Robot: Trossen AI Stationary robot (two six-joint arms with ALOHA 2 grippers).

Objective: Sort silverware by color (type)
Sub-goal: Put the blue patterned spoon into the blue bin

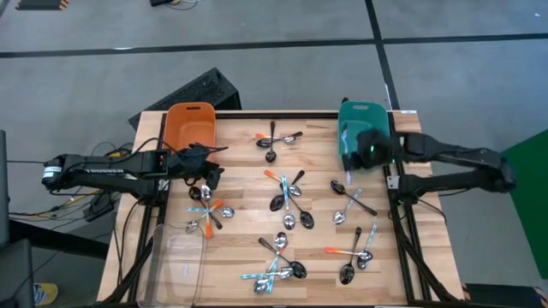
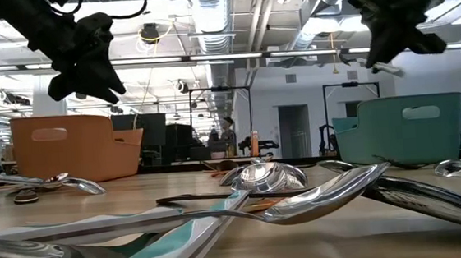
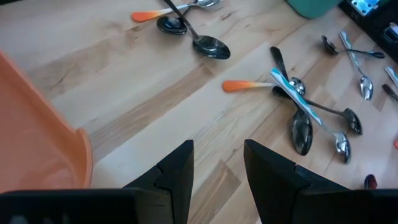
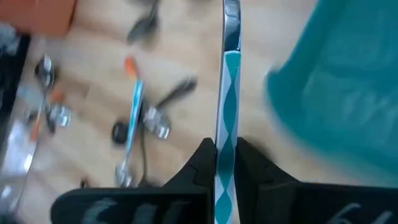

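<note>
The patterned handle [image 4: 226, 134] is over bare wood beside the teal bin, so the spoon would miss the bin if my right gripper opened now. I should first move the spoon about 10 cm across, over the teal bin, and about 4 cm down, then let go.
Several spoons lie scattered in small heaps on the wooden table [image 1: 248, 180]; they have orange, light-blue or dark handles. My right gripper [image 4: 227, 149] hangs at the near left edge of the teal bin [image 1: 364, 128], shut on a spoon with a teal wave-patterned handle [image 4: 227, 93]. My left gripper [image 3: 217, 168] stands open and empty just in front of the orange bin [image 1: 190, 124], above bare wood. An orange-handled spoon [image 3: 249, 86] lies ahead of it in a heap. My right gripper pinches the spoon's patterned handle [image 4: 226, 134] between its two fingers. The spoon runs along the fingers and sticks out ahead of them, its bare metal neck [image 4: 231, 25] farthest from the gripper. It is lifted clear of the table, beside the teal bin's wall [image 4: 336, 93].
A clear plastic container [image 1: 180, 265] stands at the table's near left corner. Spoon heaps lie at the middle [image 1: 287, 201], near middle [image 1: 278, 265], right [image 1: 351, 201] and far middle [image 1: 274, 141]. Bare wood lies between the heaps.
</note>
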